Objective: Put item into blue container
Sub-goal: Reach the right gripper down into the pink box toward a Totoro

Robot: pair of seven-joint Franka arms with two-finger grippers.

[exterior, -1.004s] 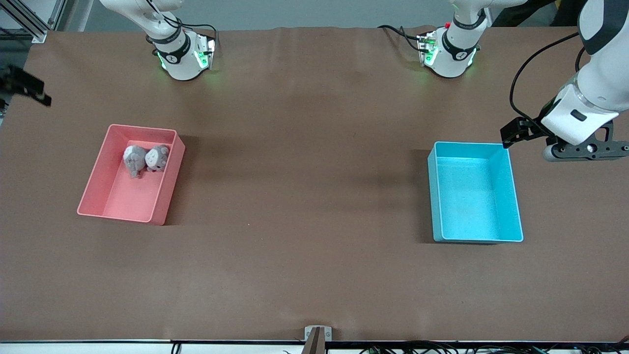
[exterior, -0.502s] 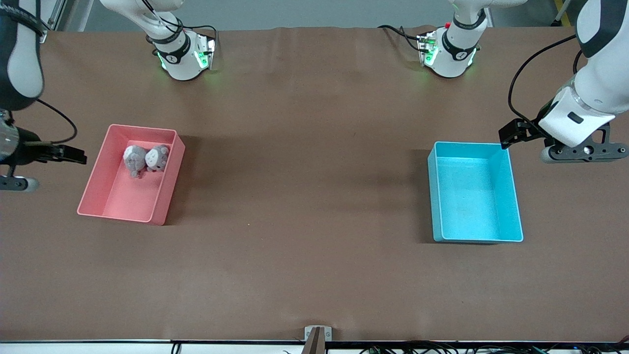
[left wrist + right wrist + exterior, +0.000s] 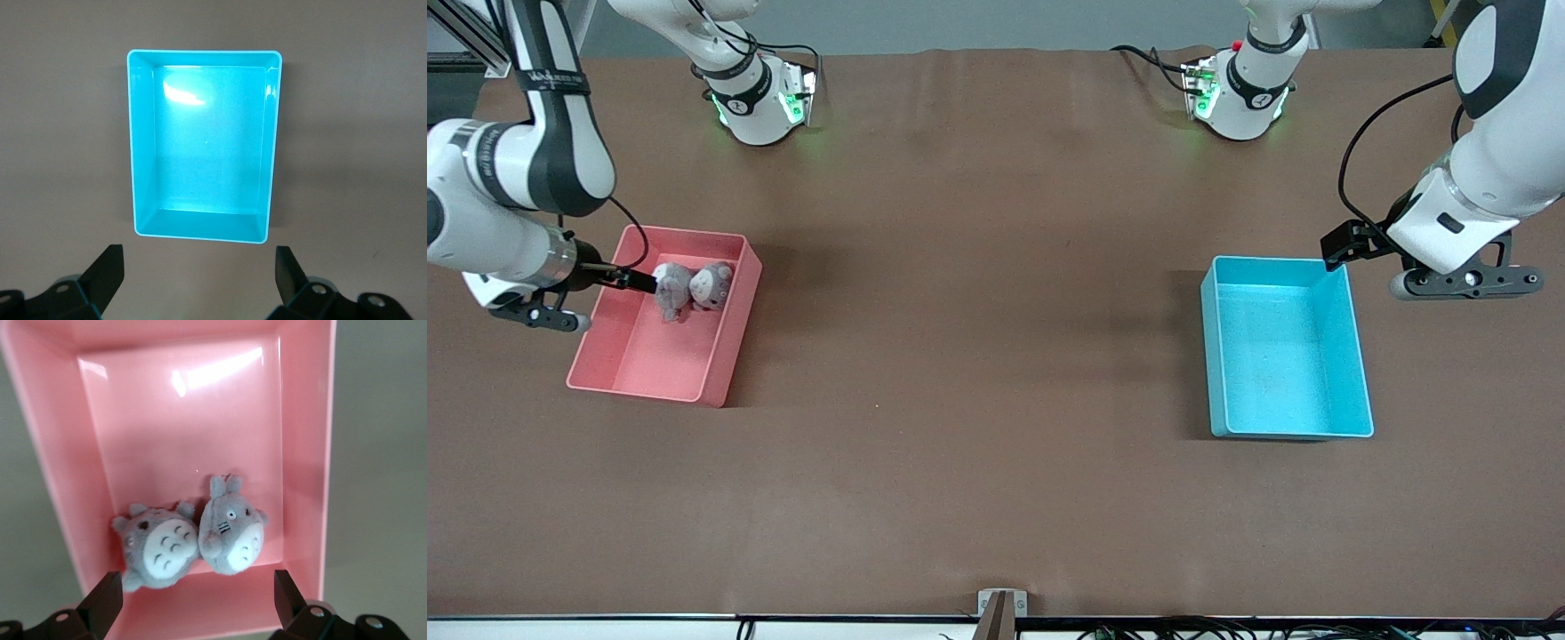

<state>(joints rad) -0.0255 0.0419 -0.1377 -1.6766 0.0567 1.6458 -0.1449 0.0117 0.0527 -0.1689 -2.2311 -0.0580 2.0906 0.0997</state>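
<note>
The long-eared grey plush toy needs to go into the blue container, so my right gripper will next grab it by its round body (image 3: 233, 543).
The empty blue container (image 3: 1357, 356) stands toward the left arm's end of the table and sits in the middle of the left wrist view (image 3: 200, 140), with table all around it. My left gripper (image 3: 1343, 244) hangs open over the table just off one of its corners, with nothing between its fingers (image 3: 110, 267). Two grey plush toys (image 3: 669, 290) (image 3: 712, 284) lie side by side in the pink bin (image 3: 631, 356). My right gripper (image 3: 639, 283) is open over that bin's rim, close to the toys. The right wrist view shows both toys (image 3: 157, 548) (image 3: 233, 535) just ahead of its open gripper (image 3: 195, 603).
The pink bin (image 3: 200, 420) stands toward the right arm's end of the table. Both arm bases (image 3: 751, 98) (image 3: 1240, 93) stand along the table's edge farthest from the camera. Brown tabletop (image 3: 978, 338) lies between the two bins.
My right arm has swung in from the table's edge and now holds its gripper over the pink bin by the toys. The left gripper has drifted slightly toward the blue container.
</note>
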